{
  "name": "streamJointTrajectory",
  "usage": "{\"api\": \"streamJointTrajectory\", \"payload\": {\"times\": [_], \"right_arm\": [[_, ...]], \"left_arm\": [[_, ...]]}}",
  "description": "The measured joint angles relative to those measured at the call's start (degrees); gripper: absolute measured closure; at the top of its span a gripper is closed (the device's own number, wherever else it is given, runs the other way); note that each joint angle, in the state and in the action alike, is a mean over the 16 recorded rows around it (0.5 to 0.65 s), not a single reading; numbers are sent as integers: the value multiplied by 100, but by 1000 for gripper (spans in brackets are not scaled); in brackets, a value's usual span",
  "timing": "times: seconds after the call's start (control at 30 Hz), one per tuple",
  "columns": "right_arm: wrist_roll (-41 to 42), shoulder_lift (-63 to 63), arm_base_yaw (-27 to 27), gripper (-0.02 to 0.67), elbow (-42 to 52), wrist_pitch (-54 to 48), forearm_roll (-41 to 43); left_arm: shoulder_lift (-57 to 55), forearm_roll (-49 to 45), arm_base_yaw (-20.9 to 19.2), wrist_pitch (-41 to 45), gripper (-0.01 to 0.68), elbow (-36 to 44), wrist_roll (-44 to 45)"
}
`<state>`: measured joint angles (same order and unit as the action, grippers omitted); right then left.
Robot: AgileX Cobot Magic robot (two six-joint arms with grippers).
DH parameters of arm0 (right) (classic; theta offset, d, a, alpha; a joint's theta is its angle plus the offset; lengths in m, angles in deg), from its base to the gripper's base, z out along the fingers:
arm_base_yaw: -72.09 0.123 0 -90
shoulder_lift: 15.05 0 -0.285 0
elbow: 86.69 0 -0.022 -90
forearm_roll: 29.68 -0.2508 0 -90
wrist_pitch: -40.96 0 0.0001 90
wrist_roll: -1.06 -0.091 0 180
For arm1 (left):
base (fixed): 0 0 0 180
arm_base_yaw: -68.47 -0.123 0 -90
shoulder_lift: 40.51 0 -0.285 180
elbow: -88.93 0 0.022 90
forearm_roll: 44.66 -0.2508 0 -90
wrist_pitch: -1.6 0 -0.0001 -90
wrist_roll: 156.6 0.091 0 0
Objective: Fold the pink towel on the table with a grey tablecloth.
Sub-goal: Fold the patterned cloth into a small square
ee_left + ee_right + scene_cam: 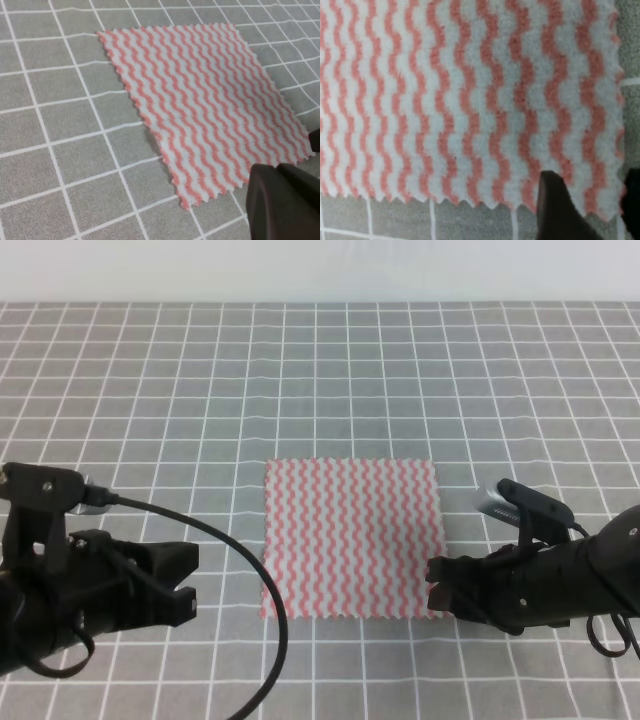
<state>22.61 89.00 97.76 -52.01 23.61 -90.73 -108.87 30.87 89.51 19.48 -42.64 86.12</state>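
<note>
The towel's middle lies flat on the tablecloth. My right gripper needs to grab the towel next by its near corner, where the towel's edge is free.
The pink towel lies flat and unfolded on the table with a grey tablecloth, square to the grid. My left gripper is closed, low over the cloth a short way left of the towel's near left corner and clear of it. In the left wrist view the towel lies ahead and two dark fingers show together at the bottom right. My right gripper is open at the towel's near right corner. In the right wrist view the towel fills the frame and one finger lies over its near edge.
The grey gridded cloth runs on all sides of the towel up to a pale wall at the back. A black cable loops from the left arm across the cloth, close to the towel's near left corner.
</note>
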Motion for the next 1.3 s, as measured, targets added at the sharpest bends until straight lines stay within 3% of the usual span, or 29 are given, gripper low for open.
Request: {"api": "streamJointTrajectory", "payload": {"times": [0.23,0.67,1.3], "right_arm": [[10,-3,-2,452,3,38,70],[11,27,2,640,-6,161,311],[38,19,-2,664,-424,97,367]], "left_arm": [[4,0,0,0,675,0,9],[0,0,0,0,675,0,9],[-27,-3,-1,-29,675,-1,287]]}}
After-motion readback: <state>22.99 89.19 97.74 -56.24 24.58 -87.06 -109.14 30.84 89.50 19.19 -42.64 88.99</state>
